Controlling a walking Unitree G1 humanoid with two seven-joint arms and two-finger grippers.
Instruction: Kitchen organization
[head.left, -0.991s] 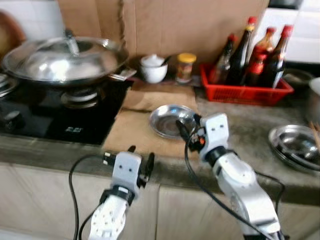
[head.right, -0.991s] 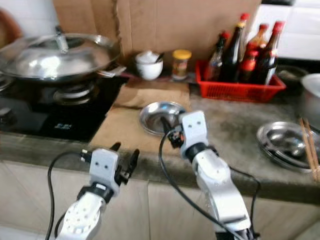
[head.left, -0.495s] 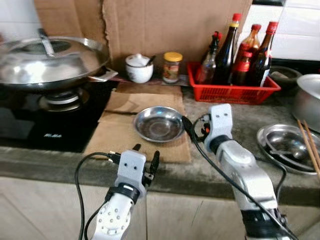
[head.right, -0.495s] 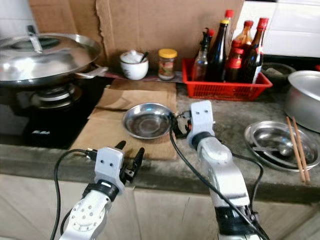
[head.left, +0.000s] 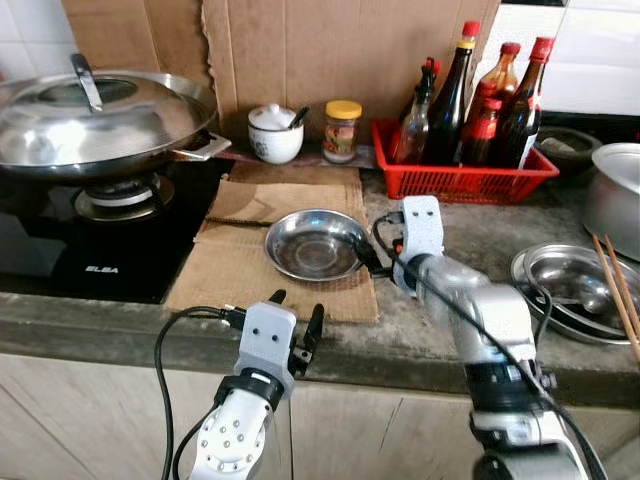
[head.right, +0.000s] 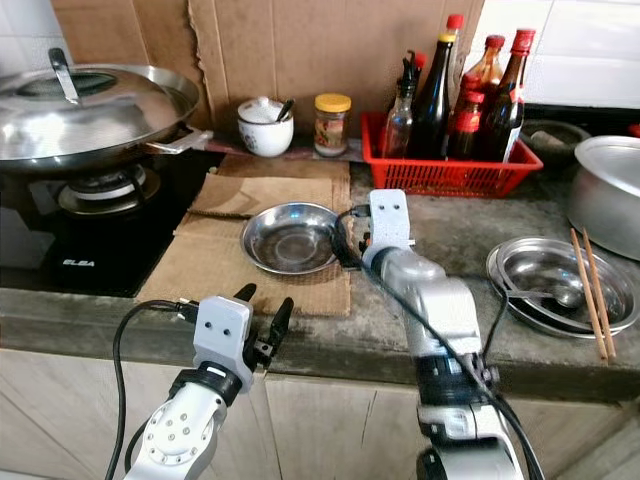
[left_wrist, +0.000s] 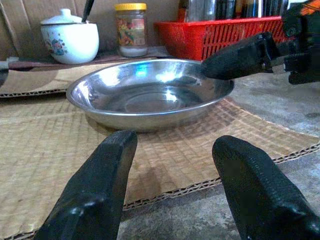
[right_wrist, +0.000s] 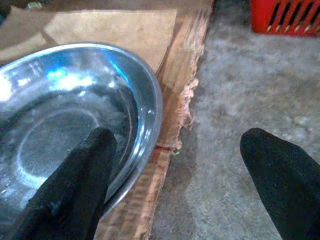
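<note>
The shallow steel bowl will be moved off the cardboard mat (head.left: 240, 270), so my right gripper will grab the bowl by its rim (head.left: 362, 244).
A shallow steel bowl (head.left: 315, 243) rests on a cardboard mat (head.left: 240, 270) on the counter. My right gripper (head.left: 372, 248) is open at the bowl's right rim. In the right wrist view one finger (right_wrist: 65, 190) hangs over the bowl's (right_wrist: 60, 125) inside and the other finger (right_wrist: 282, 185) over the bare counter, with the rim between them. My left gripper (head.left: 297, 322) is open at the counter's front edge, pointing at the bowl (left_wrist: 150, 92) from a short way off, with nothing between its fingers (left_wrist: 95, 195).
A lidded wok (head.left: 95, 110) sits on the black stove at the left. At the back stand a white pot (head.left: 275, 135), a yellow-lidded jar (head.left: 343, 130) and a red basket (head.left: 465, 178) of sauce bottles. At the right lie a steel plate (head.left: 575, 290), chopsticks (head.left: 620, 295) and a metal pot (head.left: 615, 195).
The camera has shifted and the picture has sharpened. My right gripper has drawn in close to the bowl's right rim. My left gripper stays at the counter's front edge.
</note>
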